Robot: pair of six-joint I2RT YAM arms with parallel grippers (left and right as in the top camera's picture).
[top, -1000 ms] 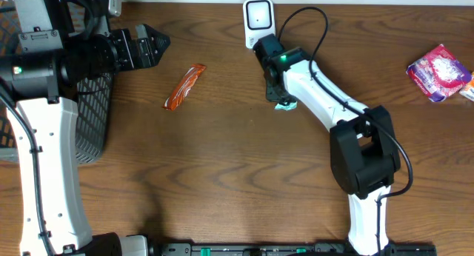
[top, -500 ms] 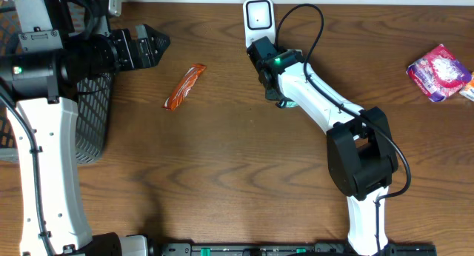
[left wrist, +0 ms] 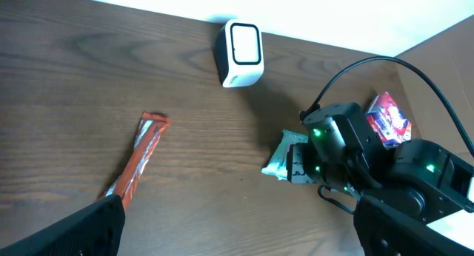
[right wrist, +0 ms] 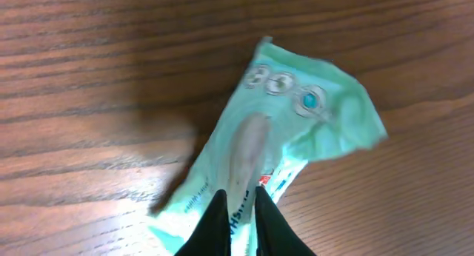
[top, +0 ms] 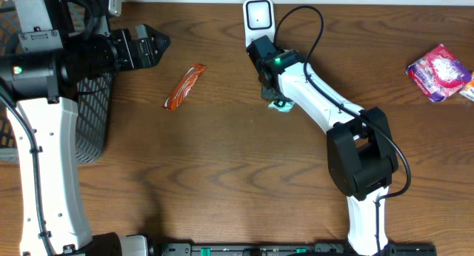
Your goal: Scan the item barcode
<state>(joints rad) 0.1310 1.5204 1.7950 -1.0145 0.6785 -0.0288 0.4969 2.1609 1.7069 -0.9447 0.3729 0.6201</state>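
The packet lies against the flat table in front of the scanner and would stay on the wood, so it is now time for my right gripper to open.
The item, a mint-green wrapped packet [right wrist: 296, 130], lies against the wood below the white barcode scanner [top: 258, 19]. My right gripper [right wrist: 241, 204] has its two black fingers almost together, pinching the packet's near end. From overhead the packet [top: 282, 105] peeks out under the right gripper [top: 275, 99], a little in front of the scanner. In the left wrist view the scanner [left wrist: 239, 52] stands at the table's back edge with the packet [left wrist: 280, 156] to its lower right. My left gripper [top: 152, 45] hovers open at the far left, holding nothing.
An orange snack bar [top: 185, 86] lies left of the scanner. A pink packet [top: 440, 71] sits at the right edge. A black mesh basket [top: 92, 115] stands at the left edge under the left arm. The right arm's cable loops beside the scanner.
The right wrist has shifted slightly left toward the scanner, and the green packet now shows more under it. The left arm has not moved.
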